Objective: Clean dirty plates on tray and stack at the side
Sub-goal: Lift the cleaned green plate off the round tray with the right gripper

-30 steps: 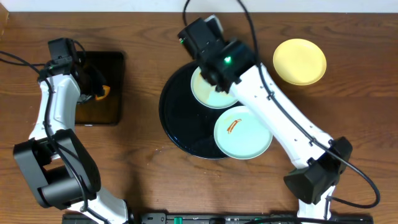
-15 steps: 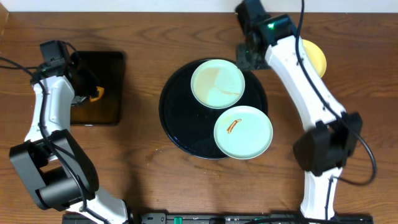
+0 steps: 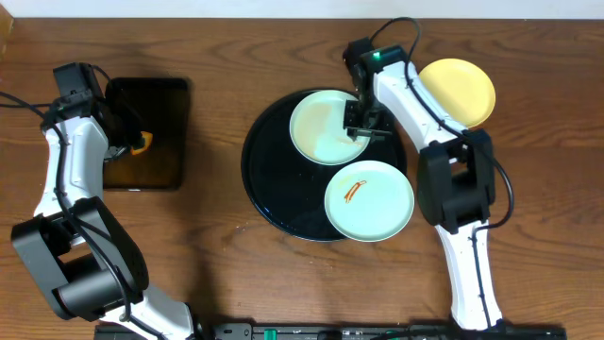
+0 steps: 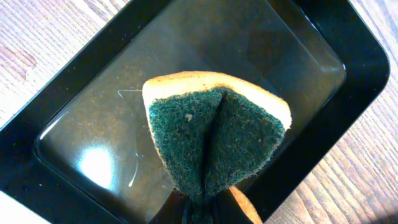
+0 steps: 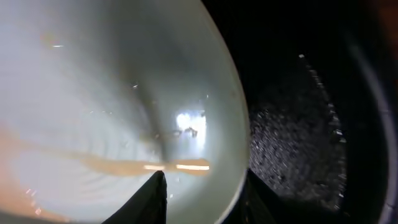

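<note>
Next, my right gripper grabs the far plate by its rim on the side facing the yellow plate. That leaves the far plate's bottom free to stack there.
Two pale mint plates lie on the round black tray: the far one has a thin orange-brown streak, and the near one carries an orange streak. A yellow plate rests on the table to the right of the tray. My right gripper is open and straddles the far plate's right rim, with one finger over the plate and one outside it. My left gripper is shut on a folded green-and-yellow sponge above the rectangular tray.
A rectangular black tray with a wet, shiny floor sits at the left on the brown wooden table. The right arm reaches from the front right, past the round tray's right side.
The right gripper went from over the far plate out behind the tray's back right, then came down onto that plate's right rim, its jaws spreading. The left arm has barely moved.
</note>
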Robot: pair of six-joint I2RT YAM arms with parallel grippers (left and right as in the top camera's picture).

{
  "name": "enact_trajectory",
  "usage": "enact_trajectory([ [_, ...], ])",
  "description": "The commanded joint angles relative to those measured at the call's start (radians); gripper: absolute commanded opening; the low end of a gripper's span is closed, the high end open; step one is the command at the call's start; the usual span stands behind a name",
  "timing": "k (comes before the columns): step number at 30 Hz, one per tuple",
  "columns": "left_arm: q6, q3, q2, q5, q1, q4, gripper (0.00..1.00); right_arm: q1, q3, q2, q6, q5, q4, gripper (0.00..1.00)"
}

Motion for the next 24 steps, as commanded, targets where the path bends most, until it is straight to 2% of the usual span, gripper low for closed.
enact_trajectory([
  [1, 0.013, -0.013, 0.001, -0.013, 0.005, 0.0, 0.09, 0.005, 0.008, 0.026, 0.05, 0.003, -0.002, 0.37],
  [6, 0.014, -0.013, 0.001, -0.013, 0.005, 0.0, 0.09, 0.019, 0.001, 0.055, 0.062, 0.047, 0.01, 0.4],
  [8, 0.014, -0.013, 0.001, -0.013, 0.005, 0.004, 0.09, 0.027, -0.006, 0.062, 0.061, 0.056, 0.023, 0.3],
  [9, 0.014, -0.013, 0.001, -0.013, 0.005, 0.005, 0.09, 0.03, -0.009, 0.064, 0.061, 0.056, 0.027, 0.2],
  [10, 0.014, -0.013, 0.002, -0.013, 0.005, 0.008, 0.09, 0.033, -0.009, 0.064, 0.061, 0.057, 0.03, 0.05],
  [11, 0.014, -0.013, 0.002, -0.013, 0.005, 0.012, 0.09, 0.037, -0.009, 0.064, 0.061, 0.06, 0.038, 0.01],
  [17, 0.014, -0.015, 0.024, -0.013, 0.005, 0.011, 0.09, 0.033, 0.01, 0.047, -0.024, 0.084, 0.067, 0.01],
  [24, 0.014, -0.016, 0.079, -0.012, 0.005, 0.012, 0.09, 0.063, 0.055, -0.172, -0.296, 0.285, 0.084, 0.01],
])
